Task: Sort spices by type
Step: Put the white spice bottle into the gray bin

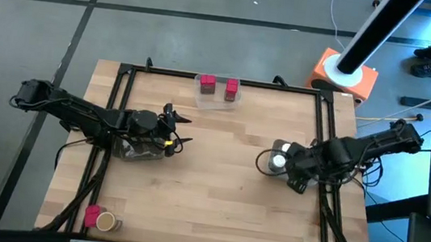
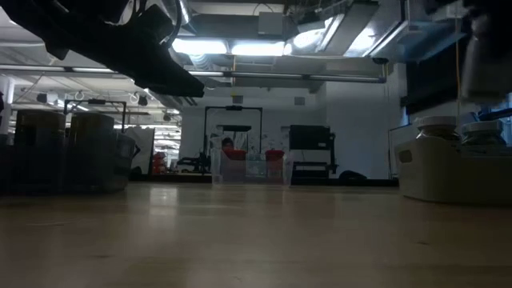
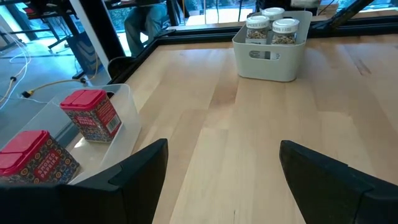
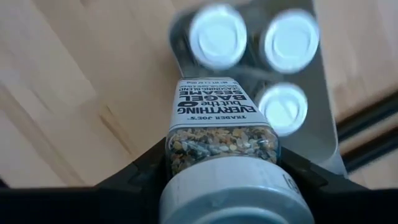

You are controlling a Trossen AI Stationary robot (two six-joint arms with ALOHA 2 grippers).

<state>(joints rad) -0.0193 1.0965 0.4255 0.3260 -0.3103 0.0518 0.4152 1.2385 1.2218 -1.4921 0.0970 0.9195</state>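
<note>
The seed jar's lower end (image 4: 210, 84) is above the grey bin (image 4: 249, 74) in the right wrist view. My right gripper needs to lower the jar before it lets go.
My right gripper (image 4: 221, 171) is shut on a clear jar of seed mix (image 4: 219, 134) above a grey bin (image 4: 320, 118) that holds three white-capped jars (image 4: 217, 36). In the high view this gripper (image 1: 280, 159) hangs over the bin near the table's right edge. My left gripper (image 1: 184, 130) is open and holds nothing, left of the table's middle. Two red blocks (image 1: 218, 85) stand in a clear tray (image 1: 218, 98) at the far edge. A magenta block (image 1: 91, 216) and a tan cylinder (image 1: 107, 222) lie near the near left corner. My right gripper pinches the jar between its two fingers (image 4: 140, 171) on the clear body just past the cap (image 4: 230, 199). The fingers come from above, pointing down, and the jar lies along them with its cap toward the wrist. It hangs clear above the bin.
A second grey bin (image 1: 143, 150) sits under my left wrist; its contents are too dark to tell. The black frame rails (image 1: 121, 94) run along the table's sides. Bare wood (image 1: 216, 186) stretches between the two arms and toward the near edge.
</note>
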